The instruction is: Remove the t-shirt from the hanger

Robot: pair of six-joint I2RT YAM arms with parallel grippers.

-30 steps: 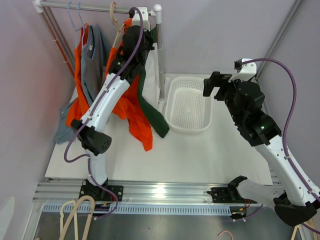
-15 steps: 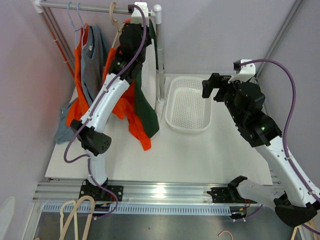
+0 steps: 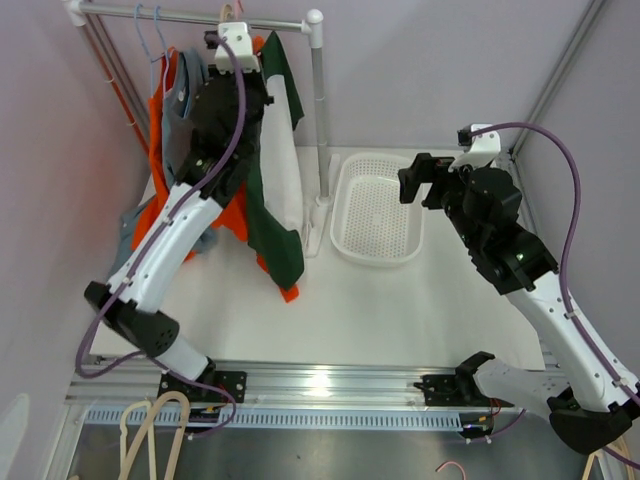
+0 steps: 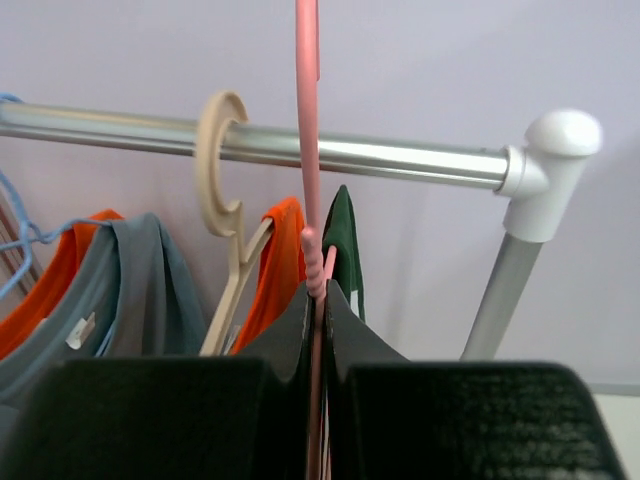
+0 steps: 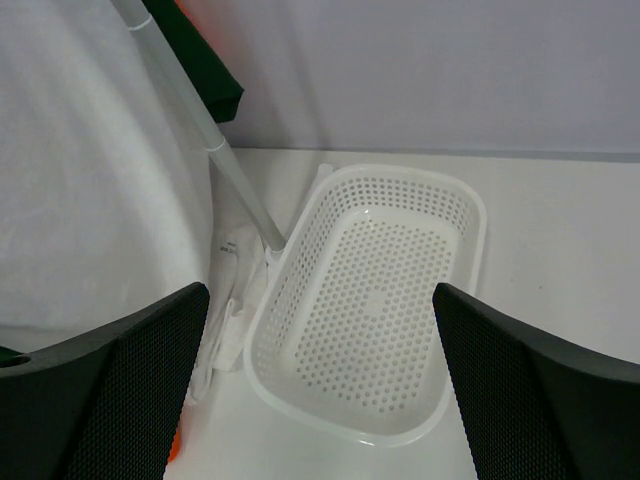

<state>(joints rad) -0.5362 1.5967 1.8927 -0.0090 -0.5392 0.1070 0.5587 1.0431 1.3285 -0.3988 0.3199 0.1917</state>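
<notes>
The right gripper should next take hold of the white t-shirt by its free-hanging dark green sleeve [image 3: 279, 252], and so pull the t-shirt off the pink hanger.
My left gripper [image 4: 320, 300] is shut on the neck of a pink hanger [image 4: 307, 150], held up at the clothes rail [image 4: 380, 157]. The hanger's hook rises past the rail. A white t-shirt [image 3: 282, 165] with dark green sleeves [image 3: 272, 230] hangs below the gripper. In the top view the left gripper [image 3: 238, 62] sits at the rail's right part, its fingers hidden under the wrist camera. My right gripper [image 5: 315, 292] is open and empty above the white basket [image 5: 470, 205]. It also shows in the top view [image 3: 420, 182].
A beige hanger [image 4: 224, 165] with an orange shirt [image 4: 283, 255] hangs just left of the pink one. A grey shirt [image 3: 186, 100] and more orange cloth [image 3: 158, 130] hang further left. The rail's white post [image 3: 319, 110] stands beside the basket [image 3: 345, 175].
The left arm swung left and its gripper rose toward the rail with the hanger. The green-and-white shirt shifted and more of its white part now shows. The right gripper edged slightly left.
</notes>
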